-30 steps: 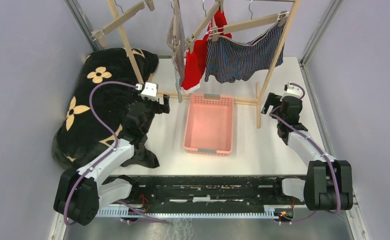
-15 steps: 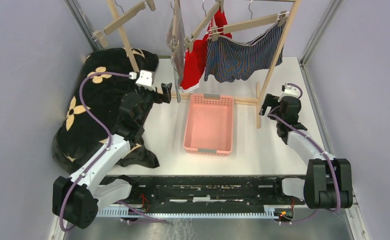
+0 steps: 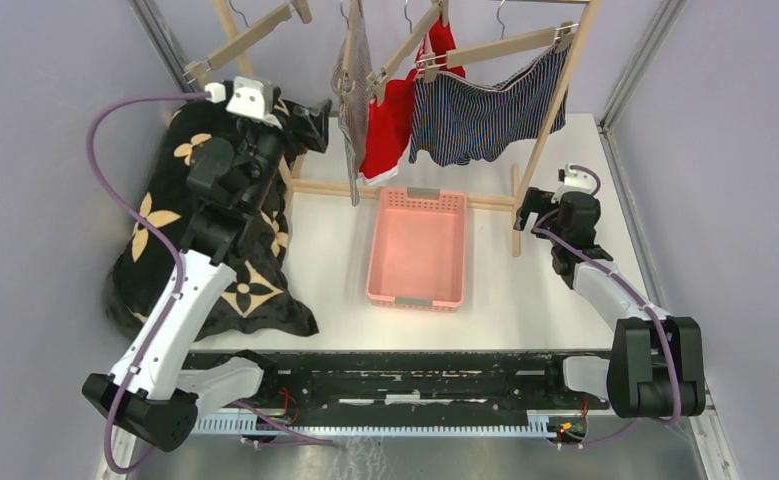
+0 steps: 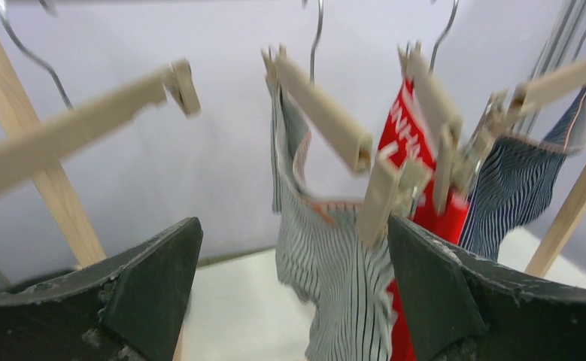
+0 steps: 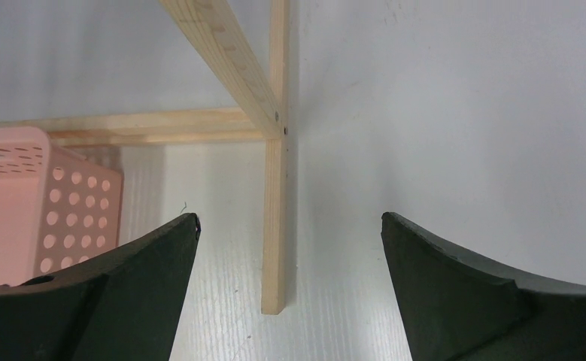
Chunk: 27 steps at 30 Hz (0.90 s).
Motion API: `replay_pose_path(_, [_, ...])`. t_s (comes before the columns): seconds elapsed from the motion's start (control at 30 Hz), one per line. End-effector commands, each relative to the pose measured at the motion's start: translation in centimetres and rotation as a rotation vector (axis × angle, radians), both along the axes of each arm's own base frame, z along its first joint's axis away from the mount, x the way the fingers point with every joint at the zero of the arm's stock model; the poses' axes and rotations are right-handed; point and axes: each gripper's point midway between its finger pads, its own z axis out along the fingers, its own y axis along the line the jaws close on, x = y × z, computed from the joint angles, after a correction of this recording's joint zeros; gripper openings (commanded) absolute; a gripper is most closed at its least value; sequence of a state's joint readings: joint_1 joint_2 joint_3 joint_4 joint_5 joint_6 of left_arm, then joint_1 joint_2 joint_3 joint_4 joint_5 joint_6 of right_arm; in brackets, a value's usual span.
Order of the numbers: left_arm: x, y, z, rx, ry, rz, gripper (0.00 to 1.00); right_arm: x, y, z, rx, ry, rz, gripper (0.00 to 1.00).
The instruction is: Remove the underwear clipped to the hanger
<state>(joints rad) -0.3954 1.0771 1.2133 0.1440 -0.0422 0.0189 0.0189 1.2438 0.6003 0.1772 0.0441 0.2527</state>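
Observation:
The striped briefs' hanger should be grabbed by its wooden bar, between the hook and the near clip, with my left gripper. The clips then stay free for taking the underwear off.
Three garments hang clipped to wooden hangers on the rack: grey-and-white striped briefs [image 3: 355, 75], red briefs [image 3: 393, 120] and dark blue striped boxers [image 3: 485, 115]. My left gripper [image 3: 317, 118] is raised, open and empty, just left of the striped briefs. In the left wrist view the striped briefs [image 4: 342, 278] hang between my fingers, ahead of them, with the red briefs [image 4: 425, 158] and boxers [image 4: 511, 192] to the right. My right gripper [image 3: 531, 206] is open and empty, low by the rack's right foot [image 5: 274, 218].
A pink basket [image 3: 417, 247] sits on the table under the garments. A black blanket with tan flowers [image 3: 180, 240] lies at the left, under my left arm. An empty hanger [image 3: 250, 35] hangs at the far left. The wooden rack's base bar [image 3: 405, 195] crosses behind the basket.
My left arm has lifted from above the blanket and moved back toward the striped briefs. My right gripper has edged slightly toward the rack's foot.

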Motion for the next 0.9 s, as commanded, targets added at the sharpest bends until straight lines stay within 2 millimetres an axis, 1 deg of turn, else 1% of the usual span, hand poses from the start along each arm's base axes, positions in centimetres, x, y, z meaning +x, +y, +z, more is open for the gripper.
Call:
replay_pose_path(0.0, [-0.5, 0.0, 4.5, 0.031, -0.038, -0.002, 0.99, 1.1, 0.9, 2.4, -0.006, -0.094, 0.046, 1.0])
replay_pose_path(0.1, [0.2, -0.1, 6.6, 0.047, -0.04, 0.006, 0.99, 1.2, 1.2, 2.5, -0.006, -0.098, 0.055, 1.0])
replay_pose_path(0.17, [1.0, -0.4, 7.4, 0.07, -0.003, 0.007, 0.99, 1.2, 1.4, 2.5, -0.005, -0.097, 0.062, 1.0])
replay_pose_path(0.2, [1.9, -0.9, 7.5, 0.086, 0.026, 0.005, 0.97, 1.2, 1.5, 2.5, -0.005, -0.096, 0.065, 1.0])
replay_pose_path(0.3, [3.5, -1.7, 8.5, 0.138, 0.085, -0.008, 0.96, 1.2, 1.8, 2.4, -0.003, -0.094, 0.075, 1.0])
replay_pose_path(0.33, [4.2, -2.0, 8.4, 0.158, 0.11, -0.012, 0.96, 1.2, 2.0, 2.5, -0.002, -0.096, 0.08, 1.0])
replay_pose_path(0.37, [4.2, -2.1, 9.6, 0.163, 0.099, -0.015, 0.95, 1.2, 2.1, 2.5, 0.0, -0.095, 0.082, 1.0])
replay_pose_path(0.43, [5.7, -2.6, 9.1, 0.19, 0.134, -0.017, 0.94, 1.3, 2.3, 2.5, 0.001, -0.096, 0.092, 1.0])
replay_pose_path(0.53, [7.2, -3.0, 8.3, 0.201, 0.158, -0.019, 0.89, 1.2, 2.6, 2.6, 0.002, -0.099, 0.102, 1.0])
replay_pose_path(0.77, [9.0, -4.0, 5.9, 0.206, 0.196, -0.054, 0.81, 1.1, 2.9, 3.0, -0.006, -0.116, 0.113, 1.0])
replay_pose_path(0.87, [9.3, -4.3, 5.6, 0.212, 0.201, -0.065, 0.77, 1.1, 3.2, 2.9, -0.004, -0.114, 0.118, 1.0])
